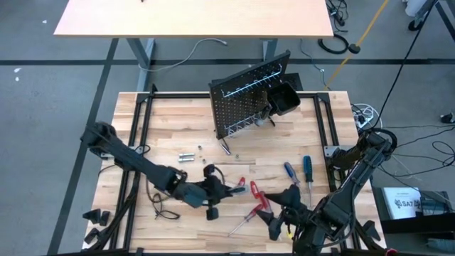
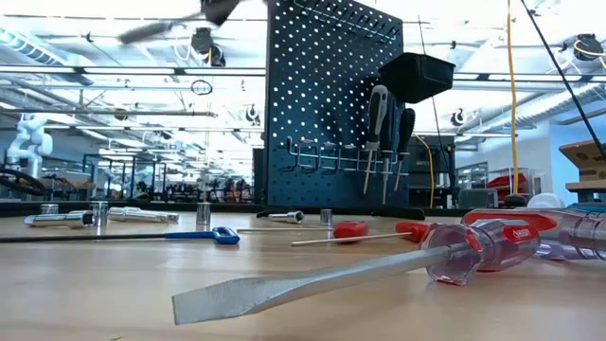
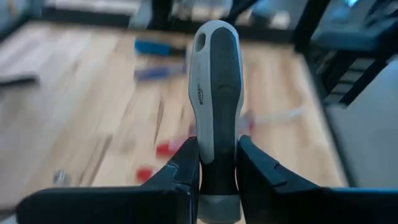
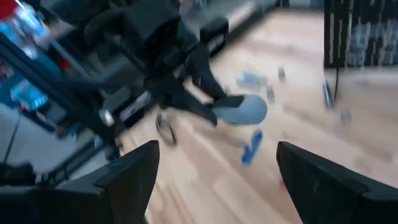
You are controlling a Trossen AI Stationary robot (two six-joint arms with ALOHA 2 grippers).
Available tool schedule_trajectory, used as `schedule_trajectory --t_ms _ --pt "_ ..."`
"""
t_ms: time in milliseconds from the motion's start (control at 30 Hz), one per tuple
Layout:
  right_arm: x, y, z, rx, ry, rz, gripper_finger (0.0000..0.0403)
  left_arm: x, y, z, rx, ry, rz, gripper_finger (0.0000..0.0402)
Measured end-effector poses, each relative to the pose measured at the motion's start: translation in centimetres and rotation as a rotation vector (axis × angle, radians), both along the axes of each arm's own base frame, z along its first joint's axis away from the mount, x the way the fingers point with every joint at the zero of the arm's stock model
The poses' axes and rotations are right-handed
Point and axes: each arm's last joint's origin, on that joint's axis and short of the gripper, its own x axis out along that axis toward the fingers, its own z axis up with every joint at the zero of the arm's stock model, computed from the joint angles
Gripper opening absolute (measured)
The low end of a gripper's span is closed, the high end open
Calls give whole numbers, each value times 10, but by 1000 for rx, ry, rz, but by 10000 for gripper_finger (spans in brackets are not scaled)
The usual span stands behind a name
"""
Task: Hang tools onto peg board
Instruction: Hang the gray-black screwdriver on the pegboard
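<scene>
The screwdriver needs to hang on the peg board, so my right gripper should next grab it by its handle's grey end.
My left gripper is shut on a screwdriver with a grey and black handle, held above the table's near middle. The right wrist view shows the handle's grey end sticking out past the fingers. My right gripper hovers open just to its right, with nothing between its fingers. The black peg board stands upright at the table's far side, with screwdrivers hanging on it. More tools lie flat on the table: red screwdrivers, blue ones and a blue T-handle key. My left gripper pinches the handle's black lower part, just above its grey collar, between the two fingers. The rounded grey end reaches out beyond the fingertips. The screwdriver is lifted clear of the table; its shaft is hidden behind the gripper.
A black bin hangs on the peg board's right end. Small silver bits lie left of centre. A large red and clear screwdriver lies close to the near edge. Bare wood shows at the table's far left.
</scene>
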Motion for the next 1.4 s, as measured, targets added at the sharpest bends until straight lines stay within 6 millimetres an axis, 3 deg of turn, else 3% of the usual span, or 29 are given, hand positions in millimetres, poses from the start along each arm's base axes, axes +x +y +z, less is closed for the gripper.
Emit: schedule_trajectory --t_ms 200,367,567,800,1067,1233,1400 --pt "6 3 12 -124 -152 -82 315 -8 8 50 -105 -269 -8 71" --pt "17 5 27 -271 -173 -79 315 -5 9 69 -186 -445 1 71" --pt "35 1 48 -424 -167 -17 315 -1 10 72 -203 -496 -14 71" --pt "52 -11 60 -416 -217 23 315 -3 7 80 -138 -569 -111 71" --pt "56 -16 75 -452 -280 9 310 -3 6 85 -85 -620 -178 71" --pt "56 -17 81 -477 -298 2 268 -3 7 85 -81 -622 -174 71" --pt "57 -19 81 -484 -293 -6 192 -3 8 85 -80 -622 -171 71"
